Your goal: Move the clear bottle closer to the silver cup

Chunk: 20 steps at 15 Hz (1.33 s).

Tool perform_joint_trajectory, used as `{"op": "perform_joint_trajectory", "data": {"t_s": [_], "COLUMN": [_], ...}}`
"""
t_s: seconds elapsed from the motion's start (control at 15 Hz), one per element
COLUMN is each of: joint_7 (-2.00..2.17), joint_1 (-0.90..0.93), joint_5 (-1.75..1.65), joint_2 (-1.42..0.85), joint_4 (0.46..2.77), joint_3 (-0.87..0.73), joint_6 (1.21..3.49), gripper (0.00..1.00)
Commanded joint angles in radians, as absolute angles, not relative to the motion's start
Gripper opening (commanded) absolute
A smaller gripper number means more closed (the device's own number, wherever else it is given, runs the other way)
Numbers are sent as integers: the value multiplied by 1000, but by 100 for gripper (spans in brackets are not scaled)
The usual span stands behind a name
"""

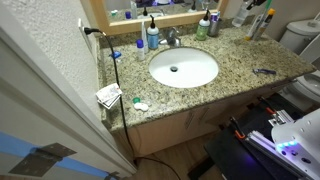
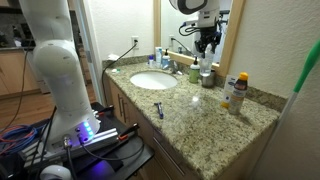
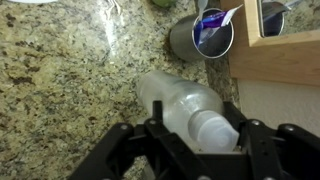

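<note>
The clear bottle (image 2: 205, 66) hangs above the granite and would fall beside the silver cup if I opened now, so my gripper needs to keep holding it until it is lower.
In the wrist view the clear bottle (image 3: 185, 105) with its whitish cap sits between my gripper's (image 3: 198, 138) two black fingers, which press on both of its sides. The silver cup (image 3: 200, 38), holding a toothpaste tube, stands on the granite just beyond the bottle, a short gap away. In an exterior view my gripper (image 2: 206, 50) points down at the back of the counter by the mirror, with the bottle (image 2: 205, 66) under it and the cup (image 2: 208, 79) just behind. In an exterior view the gripper (image 1: 249, 2) shows clearly.
A wooden mirror frame (image 3: 285, 60) runs close beside the cup. The sink (image 1: 183, 67) and faucet (image 1: 172, 38) lie along the counter, with a blue-and-white bottle (image 1: 153, 38) and a green bottle (image 1: 203, 28). An orange-capped bottle (image 2: 237, 92) and a razor (image 2: 158, 109) lie on the granite.
</note>
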State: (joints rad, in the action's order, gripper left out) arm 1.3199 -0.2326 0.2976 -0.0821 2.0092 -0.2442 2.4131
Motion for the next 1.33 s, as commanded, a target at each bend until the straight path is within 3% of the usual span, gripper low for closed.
{"op": "perform_joint_trajectory", "data": {"t_s": [0.0,1.07,1.13,1.27], "joint_7": [1324,1581,1590,1603], "joint_1": [-233,-258,-259,-259], "joint_5": [302,345,350,353], "joint_2": [-94,-445,-451,-455], "joint_4": [1995,1824,1818,1809], "joint_3": [-245,-289,-289,-288], "joint_6": [2410,2612,2611,2600], "gripper": [35,35,85,92]}}
